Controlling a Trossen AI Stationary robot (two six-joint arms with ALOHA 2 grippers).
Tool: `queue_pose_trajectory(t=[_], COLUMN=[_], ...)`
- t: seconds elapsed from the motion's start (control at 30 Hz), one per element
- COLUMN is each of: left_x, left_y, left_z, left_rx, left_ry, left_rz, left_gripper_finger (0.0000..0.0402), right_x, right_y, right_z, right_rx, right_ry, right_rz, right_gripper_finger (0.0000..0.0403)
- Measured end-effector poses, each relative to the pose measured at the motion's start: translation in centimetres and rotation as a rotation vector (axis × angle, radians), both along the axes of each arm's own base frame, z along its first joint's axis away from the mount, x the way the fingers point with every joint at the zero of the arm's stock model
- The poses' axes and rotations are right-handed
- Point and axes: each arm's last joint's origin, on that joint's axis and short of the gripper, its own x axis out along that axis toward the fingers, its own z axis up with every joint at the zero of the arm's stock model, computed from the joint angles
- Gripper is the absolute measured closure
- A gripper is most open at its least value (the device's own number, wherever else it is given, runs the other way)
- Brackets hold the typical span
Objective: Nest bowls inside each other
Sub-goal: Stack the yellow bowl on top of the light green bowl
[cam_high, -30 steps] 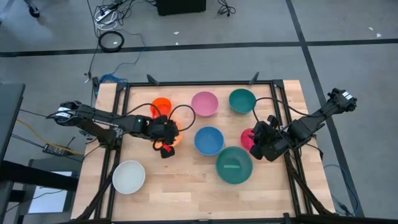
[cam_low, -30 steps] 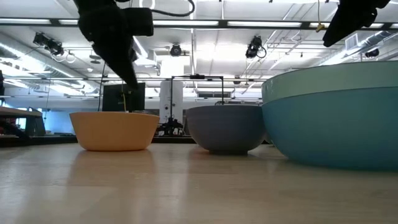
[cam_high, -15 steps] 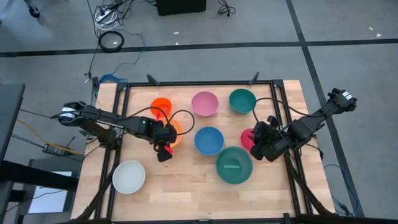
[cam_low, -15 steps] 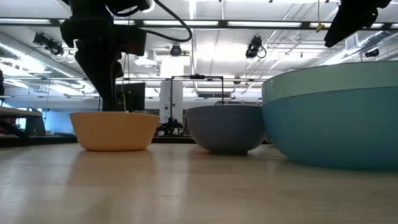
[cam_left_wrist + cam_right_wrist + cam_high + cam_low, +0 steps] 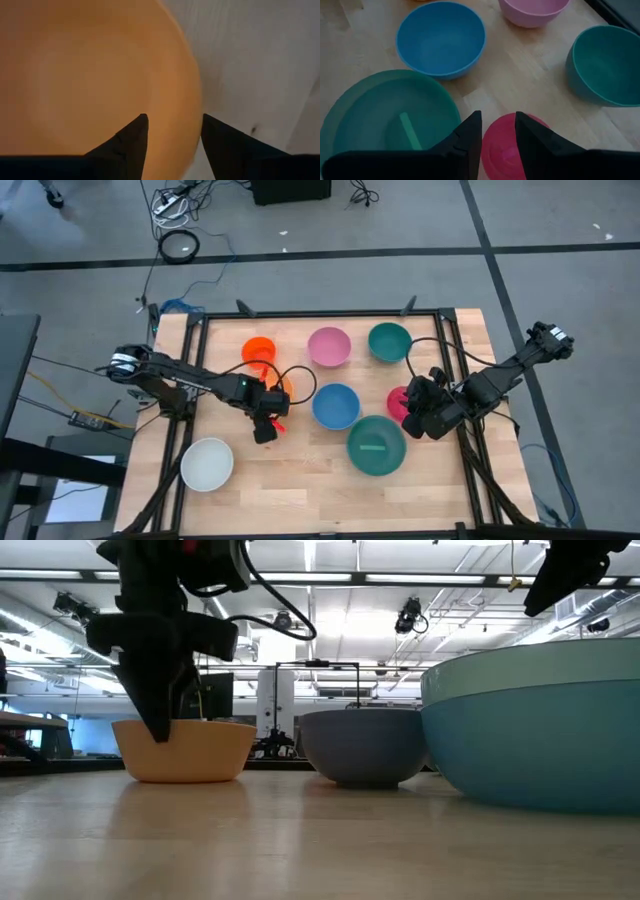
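Observation:
My left gripper picks up the orange bowl by its rim (image 5: 196,122) next, to nest it inside the large green bowl.
An orange bowl (image 5: 286,387) (image 5: 90,80) rests on its base left of the table's middle. My left gripper (image 5: 265,426) (image 5: 172,125) is open and points down at its near rim. One finger is over the bowl's inside and one outside the rim (image 5: 192,115). In the low view the left gripper (image 5: 158,725) hangs in front of the orange bowl (image 5: 200,750). My right gripper (image 5: 422,416) (image 5: 497,125) is open above a small magenta bowl (image 5: 507,145) (image 5: 398,402), with nothing between its fingers.
Other bowls stand on the table: orange-red (image 5: 257,349), pink (image 5: 329,346), teal (image 5: 389,341), blue (image 5: 335,406), a large green one (image 5: 377,445) and a white one (image 5: 207,463) near the left front corner. Bare wood lies along the near edge.
My left gripper has come down and toward the table's near edge, from over the orange bowl's middle to its near rim. It has tipped from slanting to pointing nearly straight down. The bowls have kept their places.

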Motion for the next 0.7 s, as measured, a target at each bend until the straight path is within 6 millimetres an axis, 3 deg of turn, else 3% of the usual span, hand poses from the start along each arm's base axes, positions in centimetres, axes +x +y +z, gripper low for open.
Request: queue_pose_trajectory(t=[0.2,0.4,0.53,0.7], left_x=[0.5,1.2,1.2,1.2], left_y=[0.1,0.0,-0.1,-0.3], left_z=[-1.1,-2.3,-2.3,-2.1], left_rx=[0.048,0.05,0.058,0.083], left_ry=[0.029,0.037,0.041,0.035], left_rz=[-0.017,-0.032,-0.056,-0.063], left_gripper_finger=[0.0236,0.0303,0.0375,0.0392], right_x=[0.0,0.1,0.1,0.1], right_y=[0.0,0.1,0.1,0.1], right_z=[0.0,0.0,0.0,0.0], right_rx=[0.001,0.009,0.014,0.012], right_ry=[-0.001,-0.01,-0.01,-0.011], right_rz=[0.0,0.0,0.002,0.001], right_gripper_finger=[0.0298,0.0298,0.0298,0.0298])
